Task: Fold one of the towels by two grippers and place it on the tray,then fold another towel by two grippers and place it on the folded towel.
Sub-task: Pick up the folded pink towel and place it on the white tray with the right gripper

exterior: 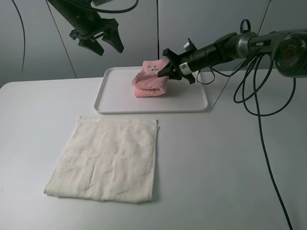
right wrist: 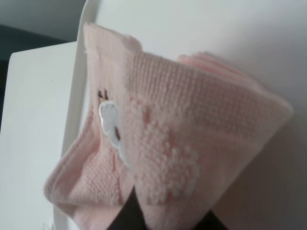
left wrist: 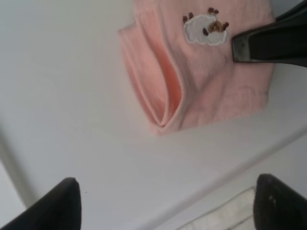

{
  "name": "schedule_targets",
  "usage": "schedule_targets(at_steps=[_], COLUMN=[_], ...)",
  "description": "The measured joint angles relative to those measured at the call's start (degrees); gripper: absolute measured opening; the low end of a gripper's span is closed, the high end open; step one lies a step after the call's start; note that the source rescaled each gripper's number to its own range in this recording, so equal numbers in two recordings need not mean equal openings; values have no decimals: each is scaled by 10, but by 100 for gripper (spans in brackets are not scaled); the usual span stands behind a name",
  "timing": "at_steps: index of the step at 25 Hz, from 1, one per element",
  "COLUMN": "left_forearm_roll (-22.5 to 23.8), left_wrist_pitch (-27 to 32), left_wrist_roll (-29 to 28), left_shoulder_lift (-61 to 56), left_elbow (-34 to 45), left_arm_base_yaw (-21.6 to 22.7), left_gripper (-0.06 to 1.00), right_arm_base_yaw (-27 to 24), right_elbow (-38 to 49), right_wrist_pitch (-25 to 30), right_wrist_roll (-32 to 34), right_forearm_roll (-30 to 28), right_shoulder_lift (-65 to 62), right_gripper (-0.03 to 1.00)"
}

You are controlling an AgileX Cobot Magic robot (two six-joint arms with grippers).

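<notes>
My right gripper is ready to let go and should do so, because the folded base of the pink towel (exterior: 149, 81) rests inside the tray's rim. The towel would stay in the white tray (exterior: 115, 98).
A folded pink towel (exterior: 149, 81) with a small sheep patch lies on the white tray (exterior: 115, 98) at the back of the table. My right gripper (exterior: 168, 71) is shut on the towel's upper right edge, which is lifted a little. In the right wrist view the pink towel (right wrist: 168, 134) fills the frame, pinched at my right gripper (right wrist: 163, 225). My left gripper (exterior: 103, 43) hangs open, high above the tray's left end. Its wrist view looks down on the pink towel (left wrist: 201, 81) and the tray (left wrist: 72, 96), with its fingertips (left wrist: 53, 206) wide apart. A cream towel (exterior: 108, 160) lies flat in front of the tray.
The white table (exterior: 230, 158) carries the tray and both towels. Black cables (exterior: 261, 120) hang from the right arm and trail across the table's right side. A grey wall stands behind the tray.
</notes>
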Motion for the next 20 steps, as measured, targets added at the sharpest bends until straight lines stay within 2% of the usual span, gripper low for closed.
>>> schedule_targets(at_steps=[4, 5, 6, 7, 8, 9, 10, 11, 15, 20], left_forearm_roll=[-1, -1, -1, -1, -1, -1, -1, -1, 4, 35], left_wrist_pitch=[0, 0, 0, 0, 0, 0, 0, 0, -1, -1], left_wrist_roll=[0, 0, 0, 0, 0, 0, 0, 0, 0, 1], left_shoulder_lift=[0, 0, 0, 0, 0, 0, 0, 0, -1, -13], left_elbow=[2, 2, 2, 2, 2, 2, 2, 2, 9, 19], left_arm_base_yaw=[0, 0, 0, 0, 0, 0, 0, 0, 1, 1], left_gripper=[95, 95, 95, 95, 95, 95, 95, 95, 95, 95], right_arm_base_yaw=[0, 0, 0, 0, 0, 0, 0, 0, -17, -54], right_elbow=[0, 0, 0, 0, 0, 0, 0, 0, 0, -2], right_wrist_pitch=[-5, -5, -5, -2, 1, 4, 6, 7, 16, 26], right_wrist_roll=[0, 0, 0, -4, -6, -7, -10, -14, -28, 13], right_forearm_roll=[-11, -11, -12, -12, -12, -12, -12, -15, -57, -208], right_shoulder_lift=[0, 0, 0, 0, 0, -1, -5, -8, -46, -128], right_gripper=[9, 13, 23, 39, 56, 77, 89, 95, 100, 100])
